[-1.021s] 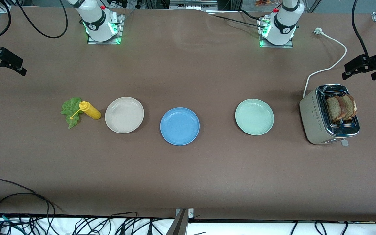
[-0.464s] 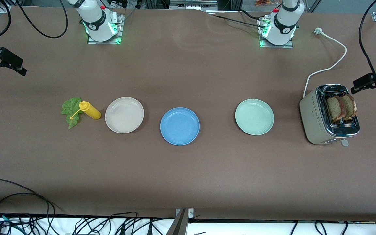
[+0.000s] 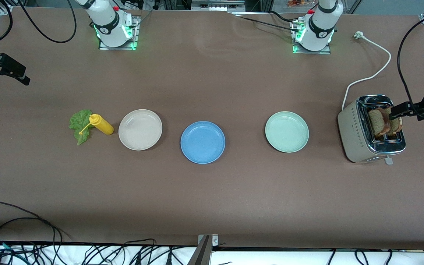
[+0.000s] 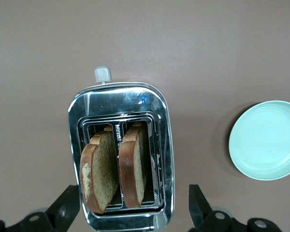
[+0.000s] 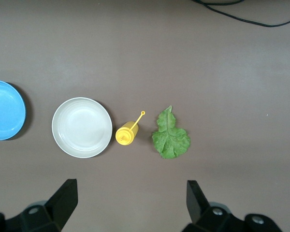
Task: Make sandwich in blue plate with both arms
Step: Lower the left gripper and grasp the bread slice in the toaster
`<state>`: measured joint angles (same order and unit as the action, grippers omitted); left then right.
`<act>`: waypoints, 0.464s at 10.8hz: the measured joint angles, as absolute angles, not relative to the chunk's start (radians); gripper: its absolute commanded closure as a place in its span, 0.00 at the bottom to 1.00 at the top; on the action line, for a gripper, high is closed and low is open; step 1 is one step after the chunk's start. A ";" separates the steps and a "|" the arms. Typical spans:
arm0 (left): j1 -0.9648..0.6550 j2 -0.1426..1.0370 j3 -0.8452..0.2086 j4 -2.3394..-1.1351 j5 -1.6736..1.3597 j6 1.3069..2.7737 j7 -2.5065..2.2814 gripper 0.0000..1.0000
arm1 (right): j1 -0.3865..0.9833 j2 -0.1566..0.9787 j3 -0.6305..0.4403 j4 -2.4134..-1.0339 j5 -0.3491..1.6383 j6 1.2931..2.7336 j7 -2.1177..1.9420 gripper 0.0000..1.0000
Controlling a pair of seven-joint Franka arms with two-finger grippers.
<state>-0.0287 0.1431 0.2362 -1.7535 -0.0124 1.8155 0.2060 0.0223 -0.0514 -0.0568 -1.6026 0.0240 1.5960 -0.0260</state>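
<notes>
My left gripper needs to grab the bread slice by its brown crust edge (image 3: 378,110) next, to start the sandwich on the blue plate (image 3: 202,142).
The blue plate (image 3: 202,142) (image 5: 5,110) lies bare at mid-table between two other plates. Two brown bread slices (image 3: 379,122) (image 4: 100,169) stand upright in the slots of a silver toaster (image 3: 355,136) (image 4: 121,96) at the left arm's end. My left gripper (image 3: 394,113) (image 4: 132,195) hovers over the toaster, open, its fingers on either side of the bread slots and touching nothing. A green lettuce leaf (image 3: 79,125) (image 5: 170,135) lies flat at the right arm's end. My right gripper (image 3: 11,81) (image 5: 130,188) hangs open and empty over the table edge at that end.
A yellow squeeze bottle (image 3: 101,124) (image 5: 127,134) lies on the lettuce's edge, beside a beige plate (image 3: 140,129) (image 5: 82,127). A pale green plate (image 3: 286,131) (image 4: 268,140) sits between the blue plate and the toaster. The toaster's white cord (image 3: 374,73) trails toward the left arm's base.
My left gripper has come forward from over the table behind the toaster and now hangs over the toaster and the bread. The right arm has stayed still.
</notes>
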 measured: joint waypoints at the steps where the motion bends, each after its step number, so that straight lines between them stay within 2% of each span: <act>1: -0.029 0.160 0.238 -1.769 -0.012 1.837 0.206 0.03 | 0.022 -0.051 -0.057 -1.603 0.024 1.596 -0.026 0.00; 5: -0.029 0.207 0.238 -1.825 -0.012 1.876 0.206 0.05 | 0.022 -0.052 -0.057 -1.602 0.024 1.595 -0.026 0.00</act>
